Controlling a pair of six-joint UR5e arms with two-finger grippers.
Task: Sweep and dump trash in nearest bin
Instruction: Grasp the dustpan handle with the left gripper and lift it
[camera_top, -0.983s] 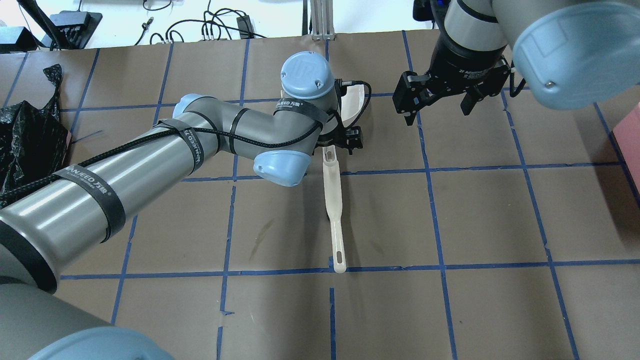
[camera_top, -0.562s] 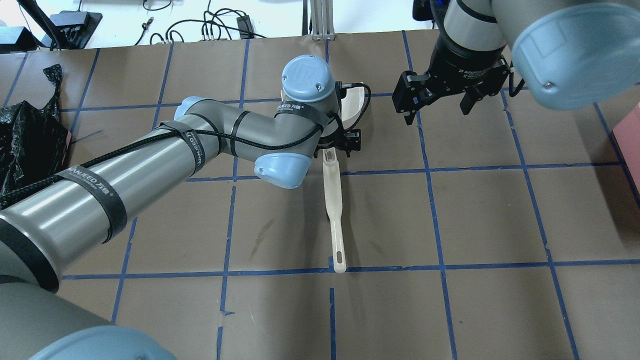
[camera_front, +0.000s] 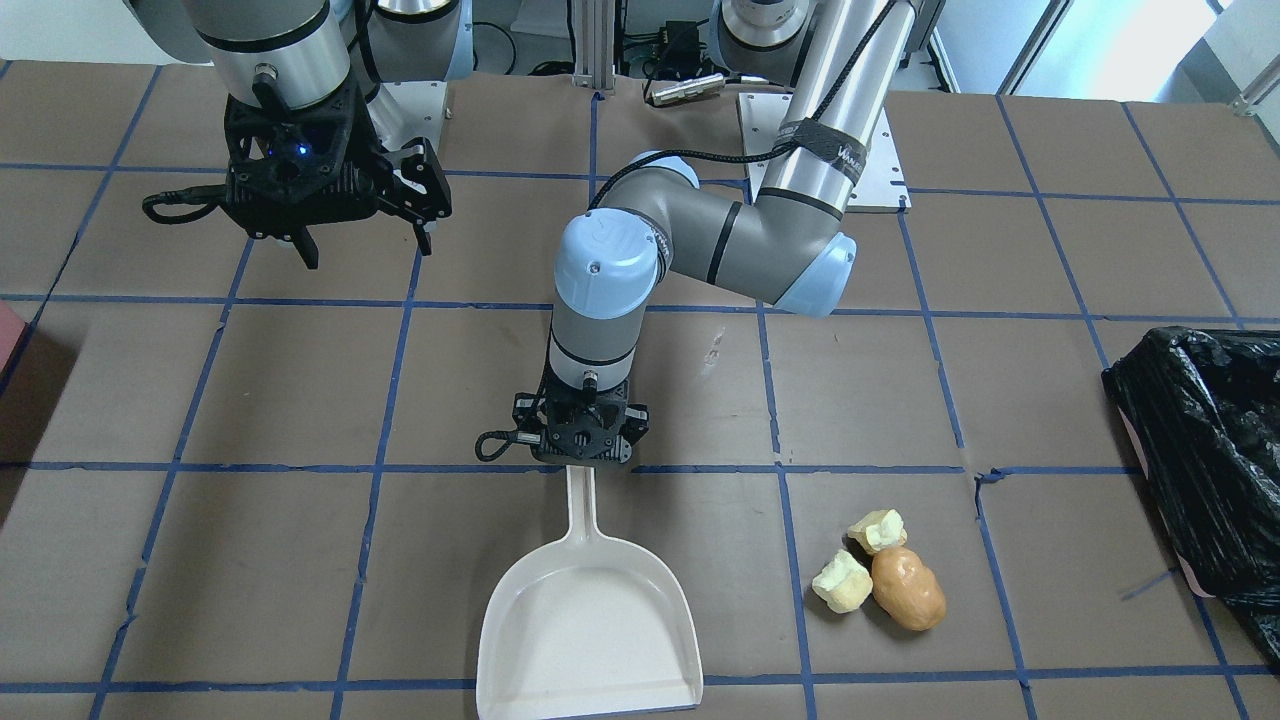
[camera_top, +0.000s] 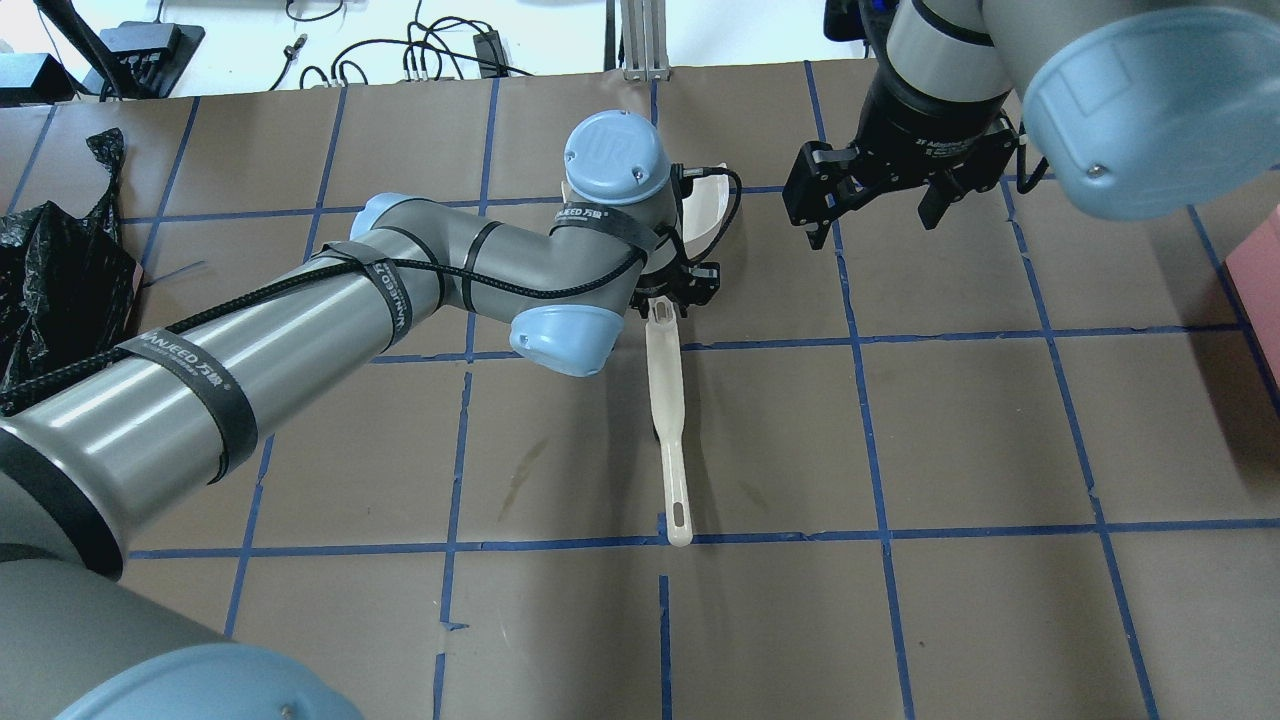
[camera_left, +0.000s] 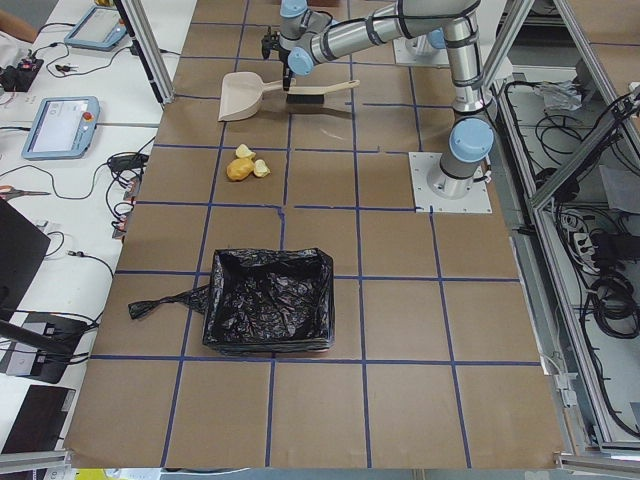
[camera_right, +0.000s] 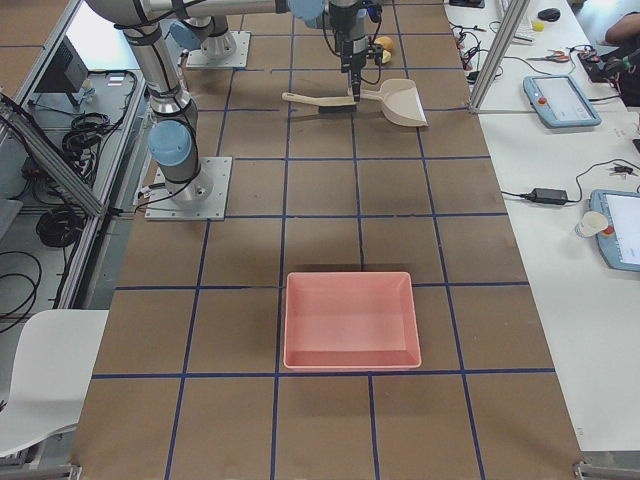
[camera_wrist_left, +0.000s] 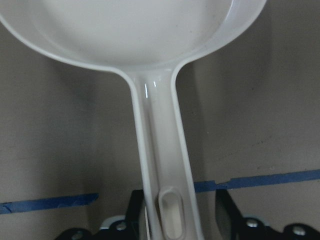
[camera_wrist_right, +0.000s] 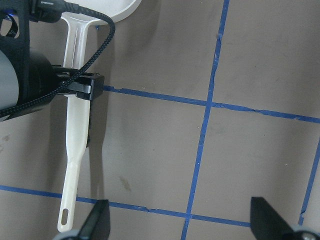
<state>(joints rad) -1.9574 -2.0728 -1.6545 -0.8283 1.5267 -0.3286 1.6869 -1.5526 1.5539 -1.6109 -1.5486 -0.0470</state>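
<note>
My left gripper grabs the white dustpan by its handle (camera_front: 581, 498) next, to collect the trash (camera_front: 876, 570) and carry the dustpan to the bin.
The white dustpan (camera_front: 590, 630) lies flat on the table with its handle pointing at the robot. My left gripper (camera_front: 584, 447) is open, and its fingers (camera_wrist_left: 224, 215) stand on either side of the handle end (camera_wrist_left: 170, 215), with a gap showing on one side. The trash lies beside the pan: two pale spongy chunks (camera_front: 877, 530) (camera_front: 842, 582) and a tan potato-shaped piece (camera_front: 908, 590). The black-bag bin (camera_front: 1200, 450) stands beyond them, at the table's left end (camera_left: 268, 300). My right gripper (camera_top: 870, 205) is open, empty and held above the table.
A white long-handled brush (camera_top: 667, 420) lies on the table just behind the dustpan handle, toward the robot. A pink tray (camera_right: 350, 320) stands at the table's right end. Blue tape lines grid the brown table cover.
My left wrist has shifted slightly over the dustpan handle. The right gripper, the brush and the dustpan have stayed put.
</note>
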